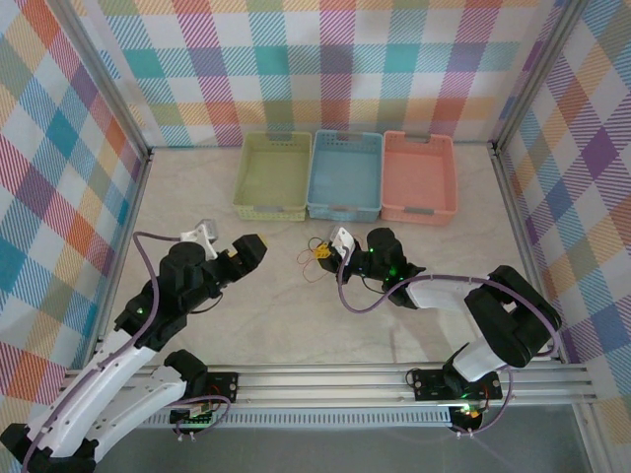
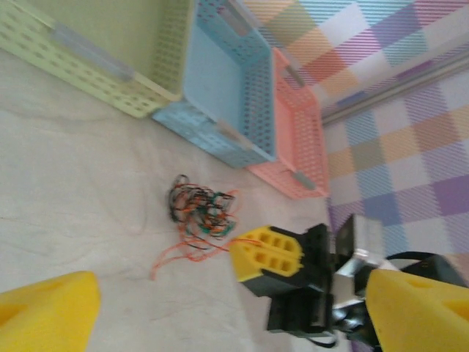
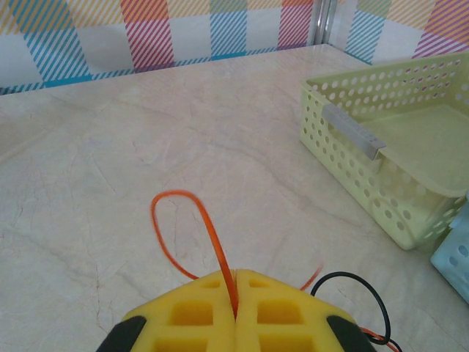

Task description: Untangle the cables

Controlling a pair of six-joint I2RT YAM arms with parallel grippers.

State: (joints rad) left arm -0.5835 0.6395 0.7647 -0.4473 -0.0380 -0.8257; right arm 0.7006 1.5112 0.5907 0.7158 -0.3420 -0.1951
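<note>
The orange cable needs to be drawn free and untangled, so my left gripper should next grab it by its loose loop outside the tangle.
The cables [image 1: 313, 260] hang as a small tangle of orange, black and green strands [image 2: 199, 211] from my right gripper, above the marble table, just in front of the baskets. My right gripper [image 1: 329, 253] sits at the tangle's right edge and is shut on an orange cable [image 3: 220, 253], which loops out past the yellow fingertips [image 3: 260, 293]. A black cable [image 3: 364, 284] curls beside them. My left gripper [image 1: 244, 250] is open to the left of the tangle and touches nothing. In the left wrist view its yellow fingers [image 2: 47, 312] stand wide apart, with the right gripper [image 2: 267, 253] between them.
Three baskets stand in a row at the back: green [image 1: 271, 210], blue [image 1: 343, 209] and salmon [image 1: 419, 212]. The green basket [image 3: 366, 158] is beyond the right gripper, a little to the left. Checked walls enclose the table; a metal rail runs along the near edge.
</note>
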